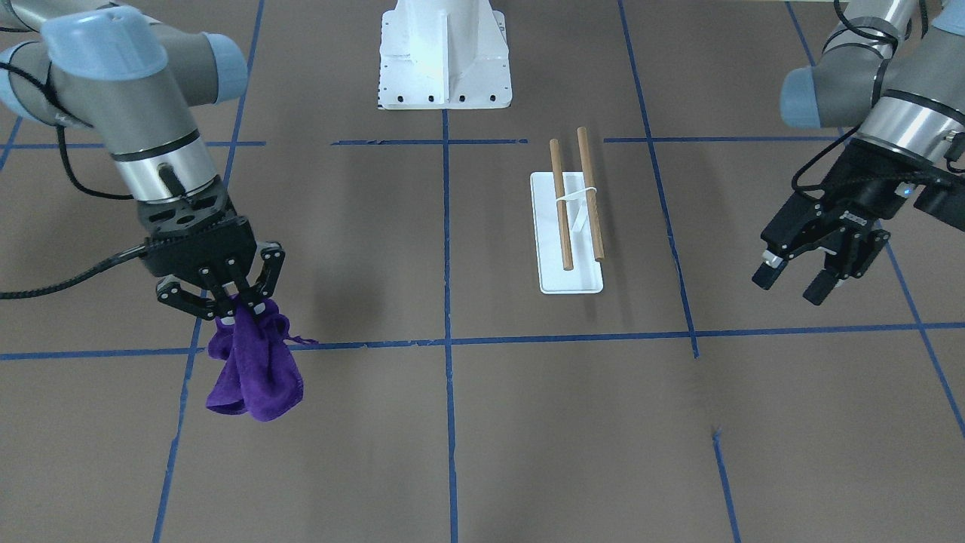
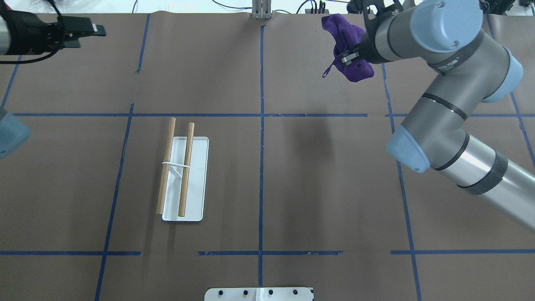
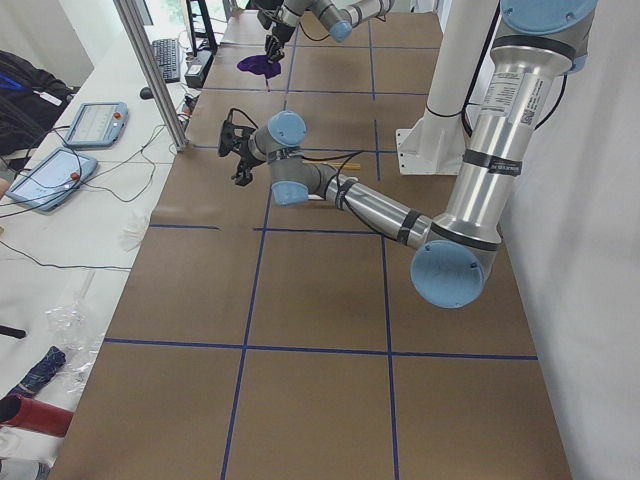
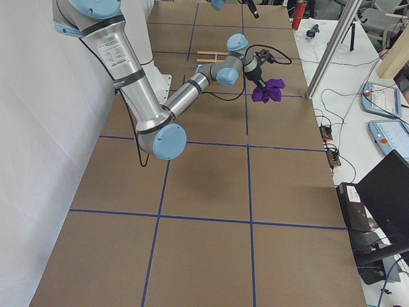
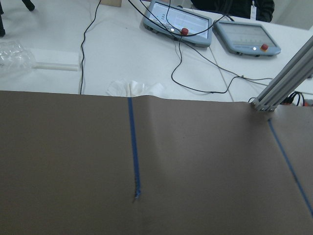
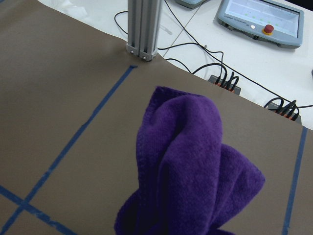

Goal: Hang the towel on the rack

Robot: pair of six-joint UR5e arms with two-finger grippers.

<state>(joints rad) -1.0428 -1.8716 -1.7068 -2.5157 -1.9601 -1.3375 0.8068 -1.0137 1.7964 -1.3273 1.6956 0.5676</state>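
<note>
The left gripper grabs the purple towel by its edge next, to hang it over the rack's brown rods.
The purple towel hangs bunched from my right gripper, which is shut on its top edge and holds it above the table. It also shows in the overhead view and fills the right wrist view. The rack has a flat white base and two parallel brown rods, and stands left of the table's middle in the overhead view, bare. My left gripper is open and empty, raised beyond the rack on the side away from the towel.
The white robot pedestal stands at the table's robot-side edge. Blue tape lines cross the brown table cover. An aluminium post, cables and control pendants lie past the far edge.
</note>
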